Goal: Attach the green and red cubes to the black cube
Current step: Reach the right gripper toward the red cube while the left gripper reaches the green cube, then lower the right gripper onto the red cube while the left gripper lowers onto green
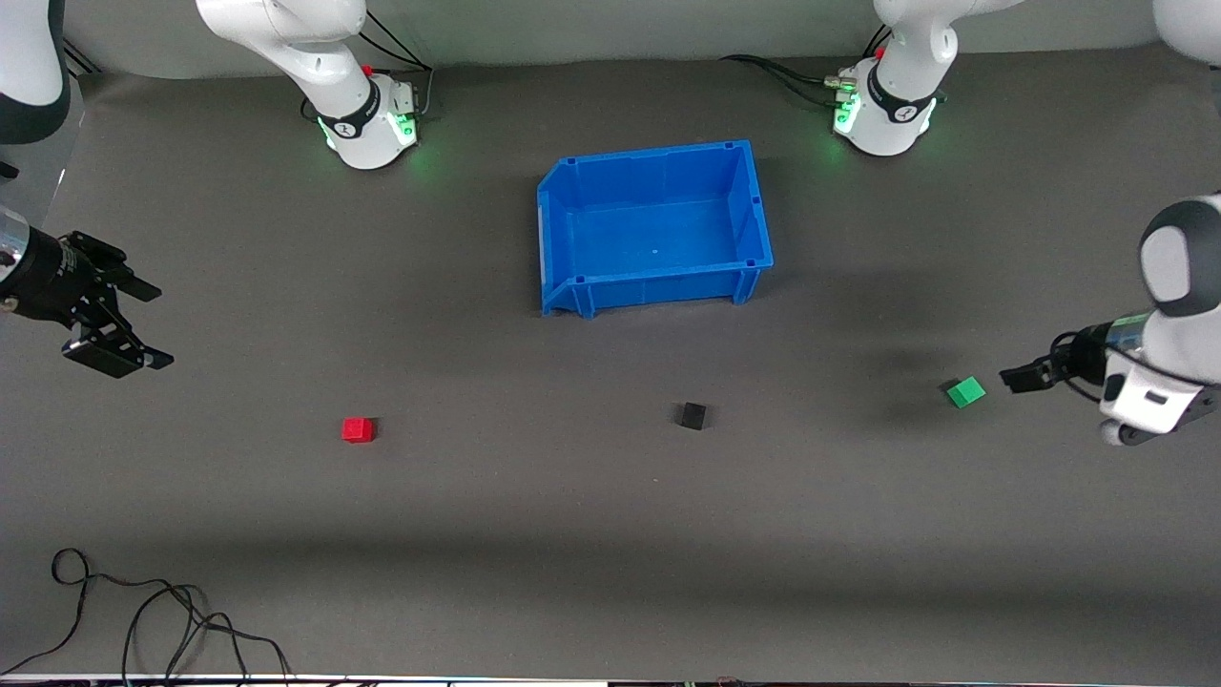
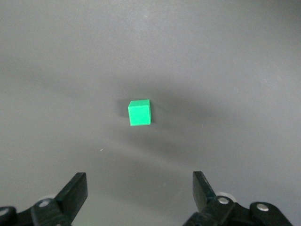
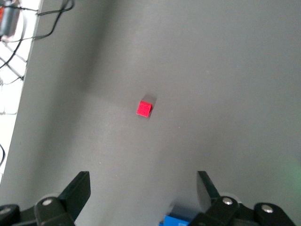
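I will grab the green cube (image 1: 965, 391) by its sides with my left gripper next. Then I can attach it to the black cube (image 1: 693, 415).
The black cube (image 1: 693, 415) sits on the grey table, nearer the front camera than the blue bin. The green cube (image 1: 965, 391) lies toward the left arm's end, and it also shows in the left wrist view (image 2: 139, 113). The red cube (image 1: 359, 429) lies toward the right arm's end, and it also shows in the right wrist view (image 3: 144, 108). My left gripper (image 1: 1023, 377) (image 2: 140, 193) is open and empty, well above the green cube. My right gripper (image 1: 153, 322) (image 3: 143, 190) is open and empty, up over the table's right-arm end, apart from the red cube.
An empty blue bin (image 1: 653, 227) stands mid-table between the two arm bases; its edge shows in the right wrist view (image 3: 181, 221). Loose black cables (image 1: 143, 611) lie at the table's front corner on the right arm's end.
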Robot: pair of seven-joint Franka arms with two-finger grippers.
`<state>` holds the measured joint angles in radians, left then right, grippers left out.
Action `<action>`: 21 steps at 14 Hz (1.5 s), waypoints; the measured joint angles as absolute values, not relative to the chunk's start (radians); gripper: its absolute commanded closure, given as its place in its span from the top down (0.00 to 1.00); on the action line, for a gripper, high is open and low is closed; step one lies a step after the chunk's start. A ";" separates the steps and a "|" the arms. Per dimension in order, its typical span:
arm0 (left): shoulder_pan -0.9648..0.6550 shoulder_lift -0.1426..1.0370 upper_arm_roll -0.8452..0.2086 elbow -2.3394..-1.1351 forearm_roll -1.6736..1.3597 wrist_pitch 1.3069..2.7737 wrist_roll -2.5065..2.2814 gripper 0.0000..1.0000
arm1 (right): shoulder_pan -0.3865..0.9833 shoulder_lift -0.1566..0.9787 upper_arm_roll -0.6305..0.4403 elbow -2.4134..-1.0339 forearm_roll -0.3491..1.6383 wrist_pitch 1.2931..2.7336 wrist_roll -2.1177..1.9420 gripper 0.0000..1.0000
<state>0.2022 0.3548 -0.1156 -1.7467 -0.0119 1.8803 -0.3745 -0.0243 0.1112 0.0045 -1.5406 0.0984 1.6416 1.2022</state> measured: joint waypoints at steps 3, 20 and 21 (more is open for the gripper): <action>0.203 0.435 -0.114 -1.747 -0.013 1.930 -0.421 1.00 | -0.024 0.153 0.003 -1.542 0.131 1.641 1.244 1.00; 0.218 0.588 -0.104 -1.874 0.036 2.250 -0.506 0.87 | -0.025 0.491 0.001 -1.847 0.334 2.268 1.221 1.00; 0.218 0.588 -0.104 -1.875 0.044 2.250 -0.506 0.85 | -0.025 0.519 0.001 -1.847 0.356 2.283 1.206 1.00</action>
